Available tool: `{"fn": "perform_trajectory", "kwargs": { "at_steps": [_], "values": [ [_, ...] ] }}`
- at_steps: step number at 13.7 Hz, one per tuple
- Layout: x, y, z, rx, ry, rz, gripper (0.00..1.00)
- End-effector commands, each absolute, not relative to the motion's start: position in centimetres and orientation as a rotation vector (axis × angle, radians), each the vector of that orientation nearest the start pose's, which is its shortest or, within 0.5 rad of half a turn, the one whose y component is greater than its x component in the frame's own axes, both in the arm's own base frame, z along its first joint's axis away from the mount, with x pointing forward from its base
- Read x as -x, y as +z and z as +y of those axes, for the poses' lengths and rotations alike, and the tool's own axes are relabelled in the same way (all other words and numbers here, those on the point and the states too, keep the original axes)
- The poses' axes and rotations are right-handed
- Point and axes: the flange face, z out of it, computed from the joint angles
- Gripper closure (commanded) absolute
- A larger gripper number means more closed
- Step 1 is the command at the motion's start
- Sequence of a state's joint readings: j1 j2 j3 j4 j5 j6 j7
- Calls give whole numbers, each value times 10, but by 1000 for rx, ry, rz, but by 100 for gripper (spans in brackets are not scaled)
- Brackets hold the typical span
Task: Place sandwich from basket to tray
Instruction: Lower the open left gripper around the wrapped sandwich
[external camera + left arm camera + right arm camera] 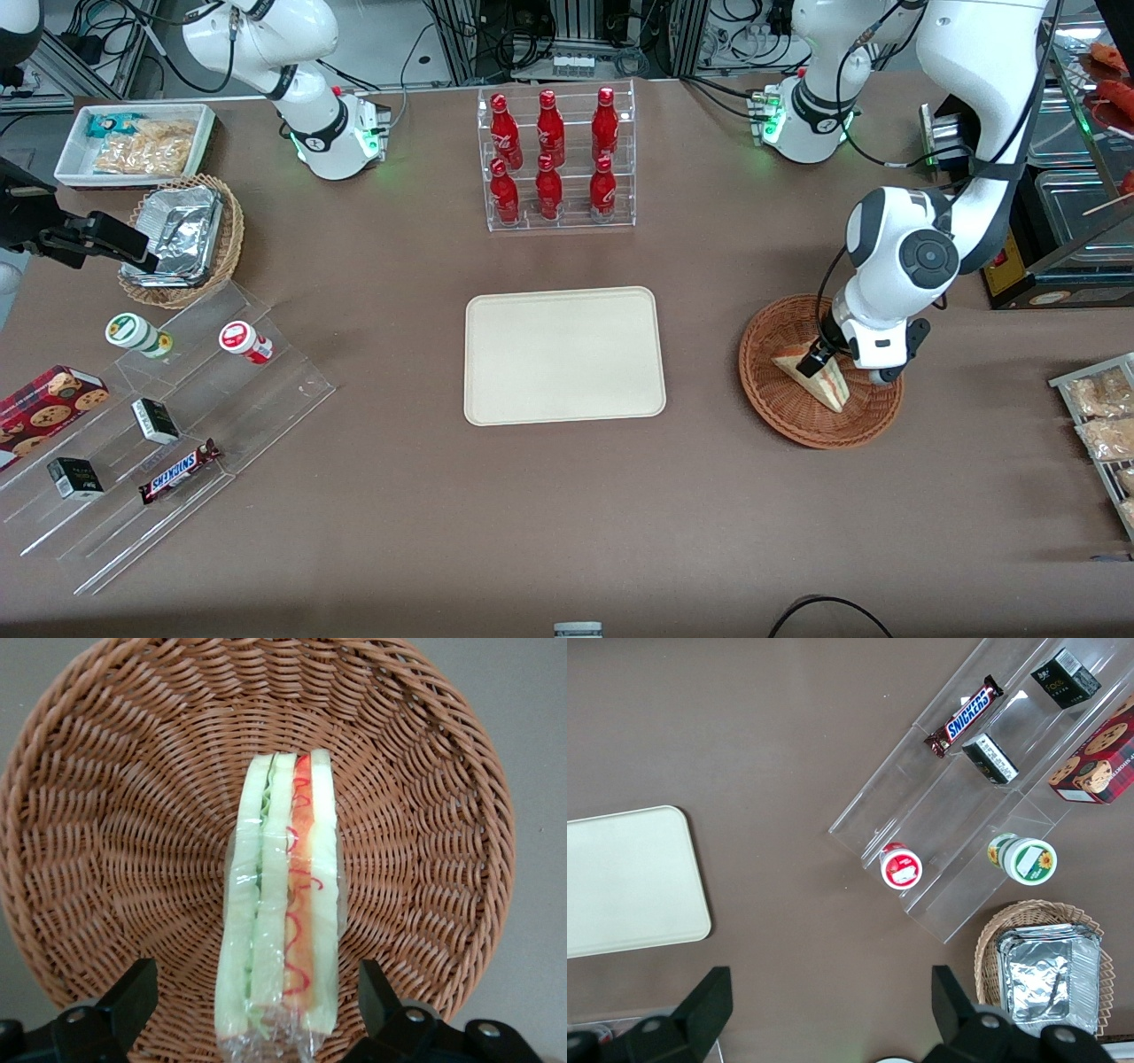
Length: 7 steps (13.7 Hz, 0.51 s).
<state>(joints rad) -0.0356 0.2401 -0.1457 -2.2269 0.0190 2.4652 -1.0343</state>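
Note:
My left gripper will next grab the sandwich by its blunt wrapped end (275, 1019), to move the sandwich from the basket to the tray.
The sandwich (821, 377) is a wrapped white-bread wedge with pale green and pink-red layers, lying in the round reddish-brown wicker basket (780, 399) toward the working arm's end of the table. My left gripper (813, 361) is down in the basket over the sandwich's blunt end. In the left wrist view the gripper (255, 1003) is open, with one black finger on each side of the sandwich (282, 904) and a gap to it on both sides; the basket's weave (106, 833) fills the view. The cream-beige tray (563, 354) lies bare at the table's middle.
A clear rack of red bottles (554, 159) stands farther from the camera than the tray. A clear stepped stand with snacks (151, 425), a tan basket of foil containers (182, 239) and a white snack bin (137, 142) are toward the parked arm's end.

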Motion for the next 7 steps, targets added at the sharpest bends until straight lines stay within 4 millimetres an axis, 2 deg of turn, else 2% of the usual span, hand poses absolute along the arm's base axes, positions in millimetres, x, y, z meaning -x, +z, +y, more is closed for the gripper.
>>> {"fn": "perform_trajectory", "kwargs": {
  "at_steps": [1, 2, 3, 6, 7],
  "values": [
    [-541, 256, -102, 2878, 6, -1318, 37],
    [-541, 256, -102, 2884, 7, -1303, 74],
    [-542, 258, -102, 2891, 1, -1279, 92],
    [-558, 287, -104, 2890, 7, -1249, 96],
    [-564, 304, -103, 2871, 43, -1241, 96]
  ]
}}
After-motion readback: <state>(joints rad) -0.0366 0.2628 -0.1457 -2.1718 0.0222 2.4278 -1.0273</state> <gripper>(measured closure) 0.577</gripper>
